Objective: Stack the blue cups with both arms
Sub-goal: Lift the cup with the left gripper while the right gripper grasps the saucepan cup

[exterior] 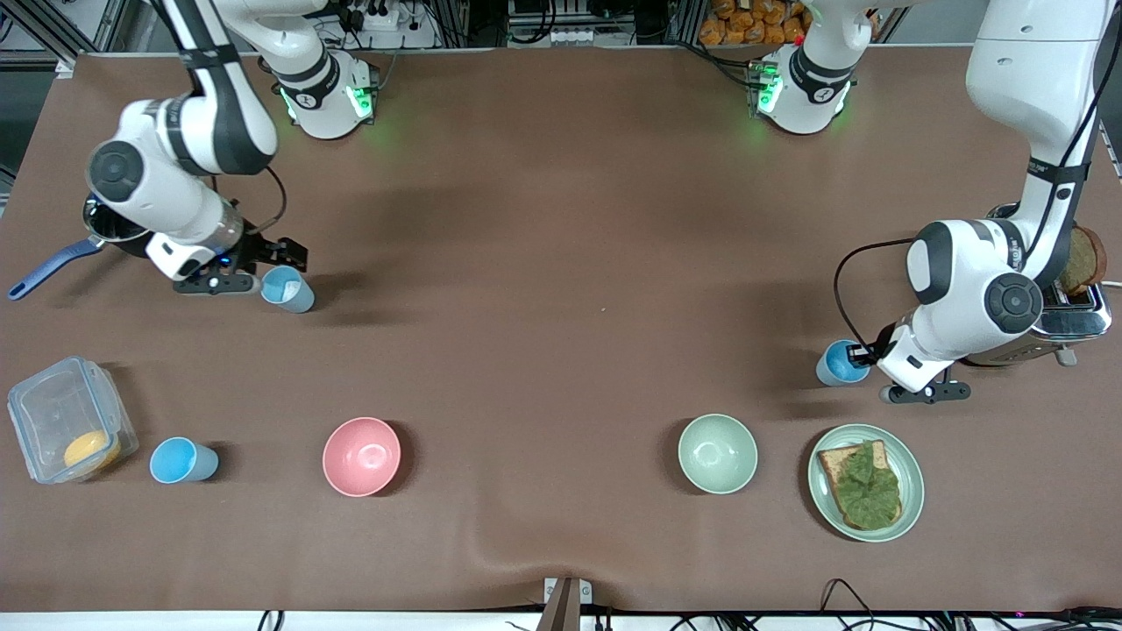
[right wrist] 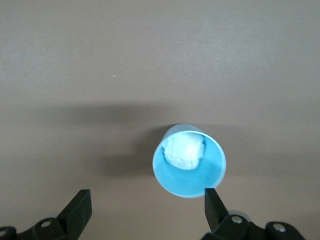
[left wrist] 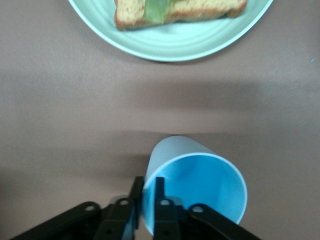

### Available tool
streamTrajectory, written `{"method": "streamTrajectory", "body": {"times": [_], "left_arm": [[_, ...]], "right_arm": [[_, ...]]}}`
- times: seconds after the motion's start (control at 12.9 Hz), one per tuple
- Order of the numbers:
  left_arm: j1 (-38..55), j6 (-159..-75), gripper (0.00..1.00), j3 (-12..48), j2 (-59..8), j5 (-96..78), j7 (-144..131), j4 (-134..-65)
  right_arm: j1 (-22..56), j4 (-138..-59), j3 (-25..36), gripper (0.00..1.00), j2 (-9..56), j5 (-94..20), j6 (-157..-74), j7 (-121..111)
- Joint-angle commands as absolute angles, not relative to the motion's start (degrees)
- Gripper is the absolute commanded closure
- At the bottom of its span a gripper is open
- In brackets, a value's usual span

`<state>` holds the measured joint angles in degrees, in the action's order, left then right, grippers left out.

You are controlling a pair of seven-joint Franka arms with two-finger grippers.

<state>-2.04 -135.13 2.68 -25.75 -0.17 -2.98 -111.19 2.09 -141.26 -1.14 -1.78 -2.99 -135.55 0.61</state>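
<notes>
The blue cup holding the white wad should be grabbed next by its rim (exterior: 281, 269) with my right gripper, so that it can be stacked with another blue cup (exterior: 183, 459).
Three blue cups show in the front view. One blue cup (exterior: 841, 363) is at the left arm's end; my left gripper (exterior: 864, 355) is shut on its rim, one finger inside and one outside, as the left wrist view shows: cup (left wrist: 196, 184), gripper (left wrist: 148, 200). The cup is still on the table. A second blue cup (exterior: 287, 289) holds a white crumpled wad (right wrist: 184, 150). My right gripper (exterior: 277, 261) is open just beside this cup (right wrist: 189, 162), with one fingertip (right wrist: 214, 202) near the rim. A third blue cup (exterior: 182, 460) stands alone, nearer the front camera.
A pink bowl (exterior: 361, 456) and a green bowl (exterior: 717, 453) stand near the front. A green plate with toast and lettuce (exterior: 866, 481) is close to the left gripper. A lidded plastic box (exterior: 66, 429), a blue-handled pan (exterior: 53, 263) and a toaster (exterior: 1074, 307) stand at the table's ends.
</notes>
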Motion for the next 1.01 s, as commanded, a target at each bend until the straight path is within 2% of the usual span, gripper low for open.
{"method": "streamTrajectory", "body": {"times": [0.0, 0.39, 0.46, 0.54, 0.7, 0.77, 0.93], "left_arm": [[-1.76, -133.43, 1.0, 3.34, -21.11, 1.41, -4.31, -111.45], [-1.76, -119.64, 1.0, 8.25, -13.54, 1.14, -5.27, -104.52], [-1.76, -117.18, 1.0, 9.31, -13.27, 1.23, -6.06, -102.41], [-1.67, -113.94, 1.0, 10.53, -13.36, 1.23, -7.37, -99.35], [-1.32, -109.35, 1.0, 12.82, -13.88, 1.41, -10.79, -95.11], [-1.41, -108.9, 1.0, 13.88, -13.89, 1.41, -11.68, -94.66], [-1.49, -108.55, 1.0, 15.37, -13.71, 1.32, -12.39, -94.57]], "right_arm": [[2.81, -141.94, -0.88, 0.0, 1.75, -3.78, -140.35, 1.76], [2.64, -141.94, -0.88, 0.0, 6.32, -3.78, -145.1, 1.67], [2.55, -141.94, -0.88, 0.06, 6.5, -3.78, -145.11, 1.67], [2.46, -142.03, -0.88, 0.24, 6.5, -3.78, -145.11, 1.41], [2.46, -142.73, -0.88, 0.86, 6.5, -3.78, -145.2, 0.79], [2.55, -142.73, -0.88, 1.0, 6.68, -3.69, -145.11, 0.44], [2.29, -142.65, -0.88, 1.0, 7.56, -3.69, -145.19, 0.35]]}}
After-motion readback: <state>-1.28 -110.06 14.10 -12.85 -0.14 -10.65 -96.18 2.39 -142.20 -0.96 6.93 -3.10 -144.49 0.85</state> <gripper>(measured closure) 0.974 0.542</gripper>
